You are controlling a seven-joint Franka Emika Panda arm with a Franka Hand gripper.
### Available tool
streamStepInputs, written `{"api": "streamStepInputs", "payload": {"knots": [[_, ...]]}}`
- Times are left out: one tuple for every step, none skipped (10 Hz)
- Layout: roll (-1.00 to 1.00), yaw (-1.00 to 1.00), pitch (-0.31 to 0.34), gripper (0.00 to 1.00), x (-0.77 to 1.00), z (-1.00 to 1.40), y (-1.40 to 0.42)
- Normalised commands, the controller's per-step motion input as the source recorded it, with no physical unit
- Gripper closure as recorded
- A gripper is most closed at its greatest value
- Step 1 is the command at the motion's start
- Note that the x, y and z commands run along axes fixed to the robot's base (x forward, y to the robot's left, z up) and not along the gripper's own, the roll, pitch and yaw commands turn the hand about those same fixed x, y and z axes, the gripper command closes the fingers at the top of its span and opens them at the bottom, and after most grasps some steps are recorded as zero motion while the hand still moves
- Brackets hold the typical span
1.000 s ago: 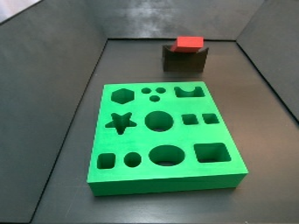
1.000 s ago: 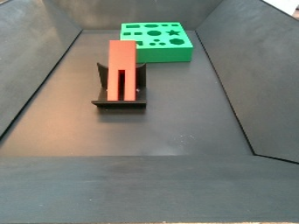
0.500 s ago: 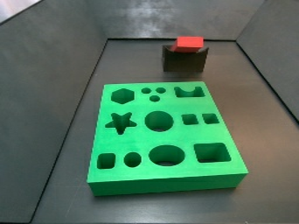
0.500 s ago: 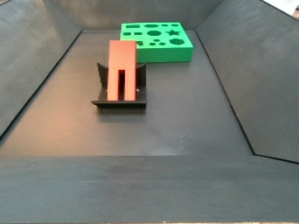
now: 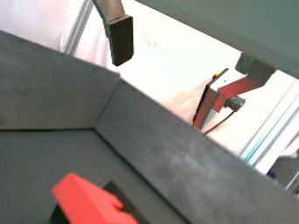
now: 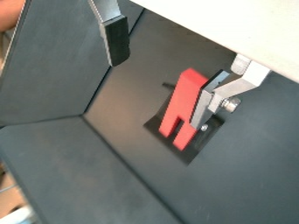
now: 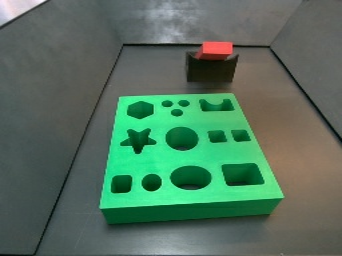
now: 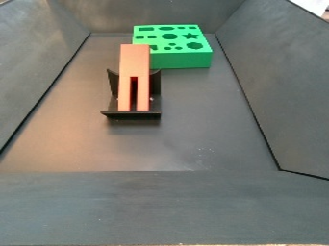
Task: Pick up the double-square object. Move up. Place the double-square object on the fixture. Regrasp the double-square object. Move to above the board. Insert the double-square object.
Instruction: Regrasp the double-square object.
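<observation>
The red double-square object should go into the board. My gripper should next pinch it by its upper end [image 7: 217,48] on the fixture [image 7: 211,69].
The red double-square object [image 7: 214,49] lies on the dark fixture [image 7: 211,69] at the far end of the bin, with its slotted end showing in a side view [image 8: 134,72]. The green board [image 7: 187,150] lies flat on the floor beyond the fixture [image 8: 133,111] in a side view [image 8: 172,45]. My gripper [image 6: 173,65] shows only in the wrist views. It is open and empty, well above the object [image 6: 180,107], with one finger [image 6: 117,39] to each side. In a wrist view the gripper [image 5: 181,57] points past the bin wall and the object [image 5: 84,199] sits at the frame's edge.
Dark sloping bin walls [image 7: 60,70] enclose the floor on all sides. The board has several shaped holes, among them a star [image 7: 136,140] and a large circle [image 7: 191,178].
</observation>
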Motion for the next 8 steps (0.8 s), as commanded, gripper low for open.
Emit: {"api": "streamStepInputs", "payload": {"knots": [[0.42,0.24,0.138,0.0,0.11,-0.01,-0.05],[0.31,0.25,0.114,0.0,0.1,0.0,-0.04],[0.2,0.24,0.057,0.0,0.09,0.0,-0.03],[0.17,0.22,0.012,0.0,0.08,0.0,-0.04],[0.1,0.14,-0.043,0.0,0.03,-1.0,0.05],[0.1,0.11,-0.055,0.0,0.04,-1.0,0.05],[0.09,0.09,-0.087,0.0,0.05,-1.0,0.05],[0.08,0.06,-0.106,0.0,0.05,-1.0,0.04]]}}
